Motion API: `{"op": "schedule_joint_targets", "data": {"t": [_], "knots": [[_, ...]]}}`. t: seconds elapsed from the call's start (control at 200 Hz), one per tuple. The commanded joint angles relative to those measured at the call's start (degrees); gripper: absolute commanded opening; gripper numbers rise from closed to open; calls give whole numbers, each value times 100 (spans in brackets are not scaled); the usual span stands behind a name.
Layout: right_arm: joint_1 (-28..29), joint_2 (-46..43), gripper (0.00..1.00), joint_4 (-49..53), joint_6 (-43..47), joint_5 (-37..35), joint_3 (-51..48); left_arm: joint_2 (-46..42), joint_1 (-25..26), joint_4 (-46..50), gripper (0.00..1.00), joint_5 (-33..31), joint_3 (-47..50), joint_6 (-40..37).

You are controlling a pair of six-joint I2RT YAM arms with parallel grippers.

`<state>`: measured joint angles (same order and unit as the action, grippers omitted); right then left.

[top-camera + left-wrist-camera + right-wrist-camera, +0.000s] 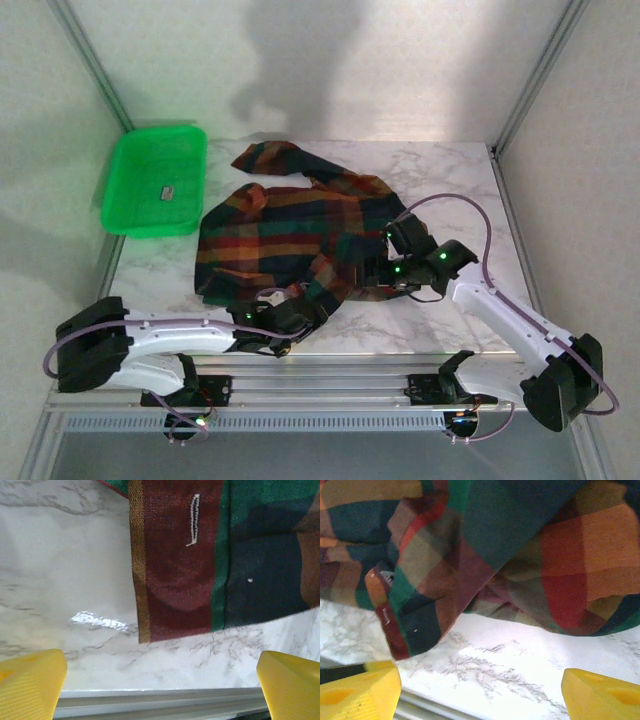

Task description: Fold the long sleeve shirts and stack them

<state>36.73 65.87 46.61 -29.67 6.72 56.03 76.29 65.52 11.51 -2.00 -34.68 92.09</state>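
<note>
I need to grab the shirt's cuff corner by its tip (156,629) with my left gripper next, near the buttonhole, to pull the sleeve straight for folding.
One long sleeve shirt (290,230), plaid in dark green, red, orange and navy, lies crumpled in the middle of the marble table (450,175). My left gripper (288,328) sits low at the shirt's near cuff, open. In the left wrist view its yellow fingertips (30,680) flank bare marble, and the cuff corner with a buttonhole (175,580) lies just ahead, untouched. My right gripper (385,272) is at the shirt's right near edge, open. In the right wrist view the bunched cloth (495,545) hangs beyond the yellow fingertips (602,695), with nothing between them.
A bright green plastic tray (155,180) with a small dark item in it stands at the far left. The aluminium rail (330,385) runs along the table's near edge, close behind both grippers. Bare marble lies to the right of the shirt.
</note>
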Motion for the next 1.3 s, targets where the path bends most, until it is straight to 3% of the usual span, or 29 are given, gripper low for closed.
{"op": "schedule_joint_targets", "data": {"t": [0.0,0.325,0.581,0.756,0.816,0.956,1.016,1.166,1.291], "knots": [[-60,-270,85,175,332,416,14,305,-49,-584,95,-301,21,593],[-245,-943,89,299,409,665,-239,531,-205,-601,79,-1392,-375,574],[-348,-1004,89,322,476,742,-227,882,-338,-715,69,-1218,-463,599],[-433,-907,89,372,550,759,-133,1035,-301,-277,54,-1166,-846,485],[-462,-900,89,357,565,768,-127,1103,-271,-210,45,-1103,-884,489],[-550,-942,89,390,567,767,-86,1077,-224,-115,11,-1073,-814,616],[-574,-945,89,435,614,752,-66,952,-196,97,3,-1157,-902,592],[-659,-941,90,471,655,683,-58,602,-162,779,0,-1405,-1236,197],[-806,-818,90,494,613,648,75,284,-162,1783,0,-1821,-1889,-595]]}}
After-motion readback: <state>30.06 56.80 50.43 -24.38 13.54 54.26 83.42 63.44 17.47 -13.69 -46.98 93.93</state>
